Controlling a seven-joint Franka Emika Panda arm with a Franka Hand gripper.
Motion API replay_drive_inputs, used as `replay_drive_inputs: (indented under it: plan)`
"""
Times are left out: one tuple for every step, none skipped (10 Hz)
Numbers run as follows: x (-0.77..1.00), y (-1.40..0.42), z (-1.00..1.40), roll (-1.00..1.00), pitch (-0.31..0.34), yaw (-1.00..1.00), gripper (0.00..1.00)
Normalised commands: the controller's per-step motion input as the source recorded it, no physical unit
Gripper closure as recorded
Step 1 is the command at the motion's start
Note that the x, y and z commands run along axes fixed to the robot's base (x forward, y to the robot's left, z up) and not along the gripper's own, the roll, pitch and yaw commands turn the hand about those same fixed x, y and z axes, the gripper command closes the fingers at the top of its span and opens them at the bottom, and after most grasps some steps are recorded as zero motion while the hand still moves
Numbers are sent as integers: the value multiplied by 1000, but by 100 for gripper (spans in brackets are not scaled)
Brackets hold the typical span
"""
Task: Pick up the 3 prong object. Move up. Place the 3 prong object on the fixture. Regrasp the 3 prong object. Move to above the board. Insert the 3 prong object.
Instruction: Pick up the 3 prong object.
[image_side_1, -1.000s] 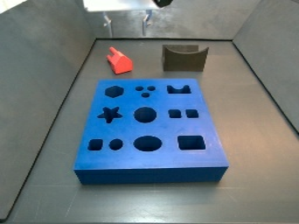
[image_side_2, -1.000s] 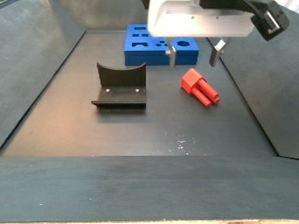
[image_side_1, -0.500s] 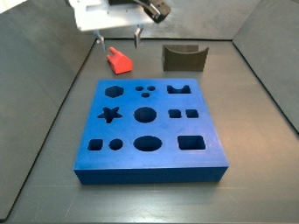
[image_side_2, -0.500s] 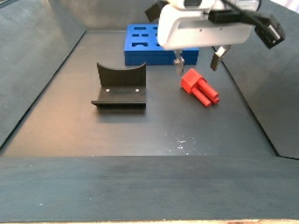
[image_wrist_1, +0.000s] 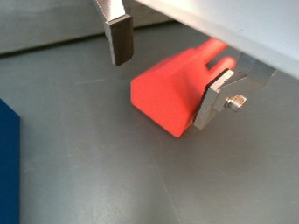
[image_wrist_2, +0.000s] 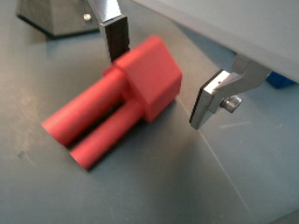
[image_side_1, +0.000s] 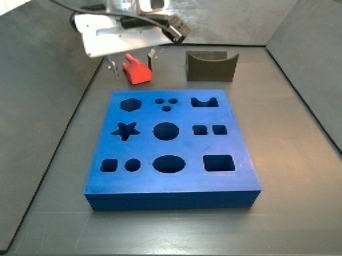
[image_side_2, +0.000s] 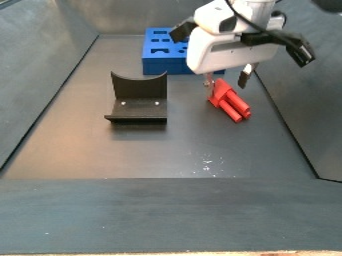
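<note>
The 3 prong object has to go over to the fixture (image_side_1: 210, 66), so the robot's gripper should grab it by its chunky body (image_side_1: 138, 73) next.
The 3 prong object (image_side_1: 135, 72) is a red-orange block lying flat on the dark floor, left of the fixture (image_side_1: 210, 66) and beyond the blue board (image_side_1: 171, 150). It also shows in a side view (image_side_2: 231, 102). My gripper (image_side_1: 134, 63) is low over it and open, with one finger on each side of its chunky end. In both wrist views the block (image_wrist_1: 173, 93) (image_wrist_2: 122, 96) lies between the silver fingers (image_wrist_1: 118, 39) (image_wrist_2: 214, 94). One finger is close against the block and the other stands apart from it. The prongs point away from the jaws.
The fixture (image_side_2: 136, 98) stands on the floor beside the block, and its corner shows in a wrist view (image_wrist_2: 52, 13). The board (image_side_2: 163, 50) lies further along, with an edge visible in a wrist view (image_wrist_1: 6, 166). Grey walls enclose the floor.
My gripper has come down from high above the floor and shifted over the red block. Its open fingers now straddle it. The block, fixture and board have not moved.
</note>
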Motion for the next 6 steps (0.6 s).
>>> replay_drive_inputs:
  plan:
    - [0, 0, -86, 0, -23, 0, 0]
    - [0, 0, -314, 31, -226, 0, 0]
    - [-63, 0, -477, 134, -374, 0, 0]
    - [-83, 0, -54, 86, -246, 49, 0]
    - [0, 0, 0, 0, 0, 0, 100]
    - [0, 0, 0, 0, 0, 0, 100]
